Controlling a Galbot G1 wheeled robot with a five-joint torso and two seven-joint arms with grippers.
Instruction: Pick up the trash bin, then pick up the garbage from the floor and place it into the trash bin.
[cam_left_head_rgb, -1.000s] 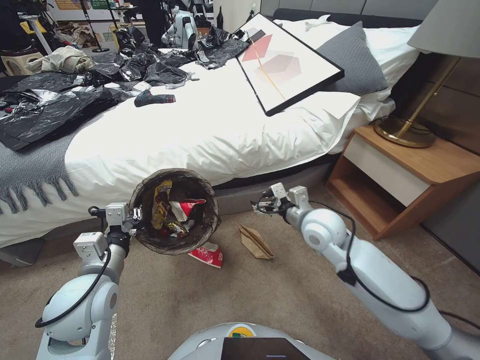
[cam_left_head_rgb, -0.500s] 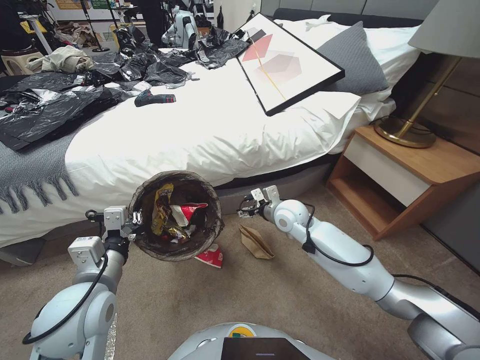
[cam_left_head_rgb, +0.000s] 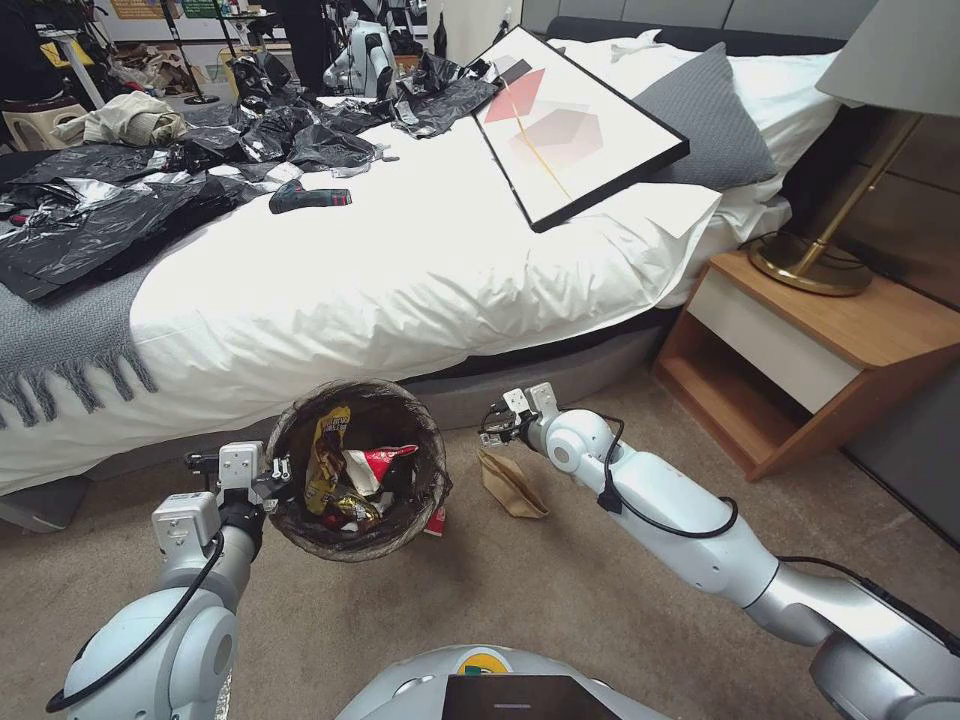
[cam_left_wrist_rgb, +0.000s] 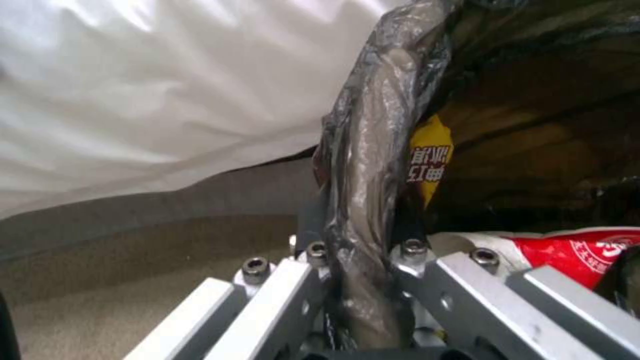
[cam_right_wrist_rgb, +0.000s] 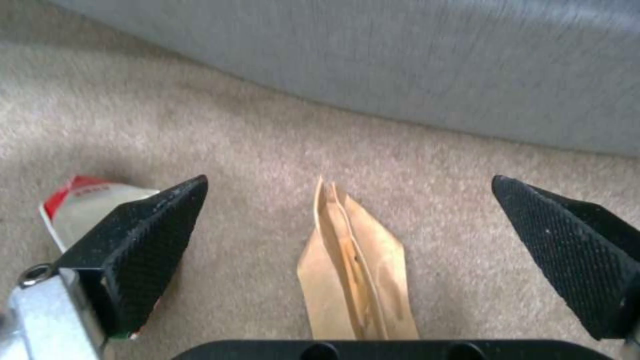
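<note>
I should next grab the paper bag by its open edges with my right gripper, because those edges stand up and the bag's sides are flat on the carpet.
The trash bin (cam_left_head_rgb: 358, 468), lined with a dark bag, hangs tilted above the floor (cam_left_head_rgb: 560, 600) beside the bed. My left gripper (cam_left_head_rgb: 275, 475) is shut on its rim (cam_left_wrist_rgb: 367, 175). Yellow (cam_left_wrist_rgb: 430, 160) and red (cam_left_wrist_rgb: 587, 250) wrappers lie inside it. My right gripper (cam_left_head_rgb: 500, 425) stands open just above a flattened brown paper bag (cam_left_head_rgb: 510, 483) on the carpet. In the right wrist view that bag (cam_right_wrist_rgb: 357, 280) lies between the spread fingers (cam_right_wrist_rgb: 153, 235) of my right gripper (cam_right_wrist_rgb: 348, 182). A red-and-white wrapper (cam_right_wrist_rgb: 87, 200) lies beside it, mostly hidden behind the bin in the head view.
The bed's grey base (cam_left_head_rgb: 540, 375) runs right behind both grippers, with the white duvet (cam_left_head_rgb: 400, 270) overhanging it. A wooden nightstand (cam_left_head_rgb: 800, 350) with a brass lamp (cam_left_head_rgb: 810, 262) stands to the right. Open carpet lies in front of me.
The left arm has lowered the bin, which now covers most of the red wrapper. The right gripper has moved left and down over the brown paper bag.
</note>
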